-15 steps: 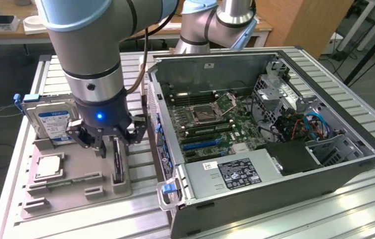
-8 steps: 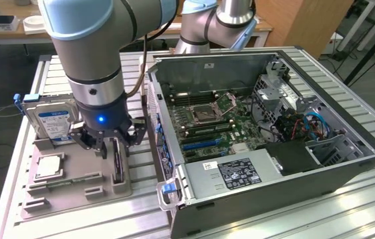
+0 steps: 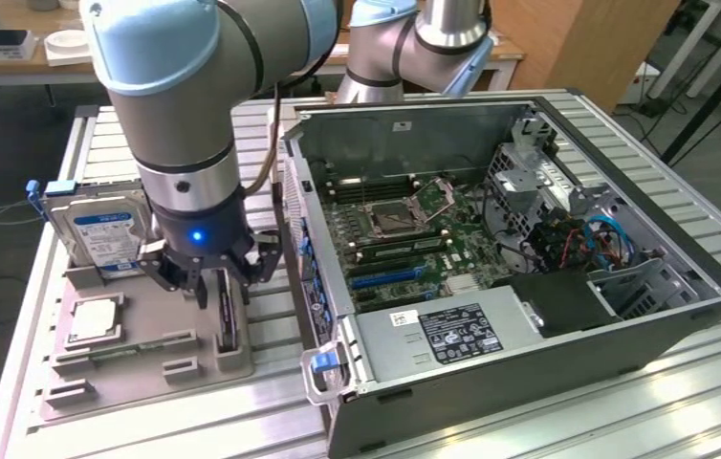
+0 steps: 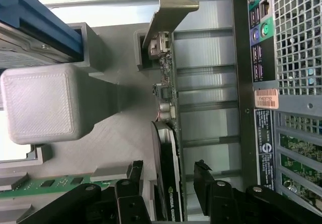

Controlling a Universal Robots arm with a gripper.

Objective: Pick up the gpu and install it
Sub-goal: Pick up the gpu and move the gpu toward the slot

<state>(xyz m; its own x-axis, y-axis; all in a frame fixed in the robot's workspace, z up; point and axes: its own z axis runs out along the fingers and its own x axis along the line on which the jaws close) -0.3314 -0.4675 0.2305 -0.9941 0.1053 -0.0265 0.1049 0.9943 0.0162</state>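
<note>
The GPU (image 4: 167,118) is standing on its edge and has two flat sides at its black fan end. My gripper needs to grab the GPU by that fan end (image 4: 168,183) next.
The gpu (image 3: 226,314) is a thin dark card standing on its edge in a slot of the grey holder tray (image 3: 143,387), on the exterior view's left. In the wrist view I see the gpu (image 4: 167,118) edge-on, with its pale metal bracket (image 4: 173,2) at the far end. My gripper (image 3: 215,283) is lowered over the card. The gripper (image 4: 168,169) is open, with one black finger on each side of the card's fan end and a small gap on both sides.
The open computer case (image 3: 666,316) lies right beside the tray, showing its motherboard (image 3: 418,239) and blue expansion slot (image 3: 393,277). The tray also holds a silver hard drive (image 3: 103,234), a CPU (image 3: 93,320) and a green memory stick (image 4: 45,186). A grey tray block (image 4: 43,100) stands near the card.
</note>
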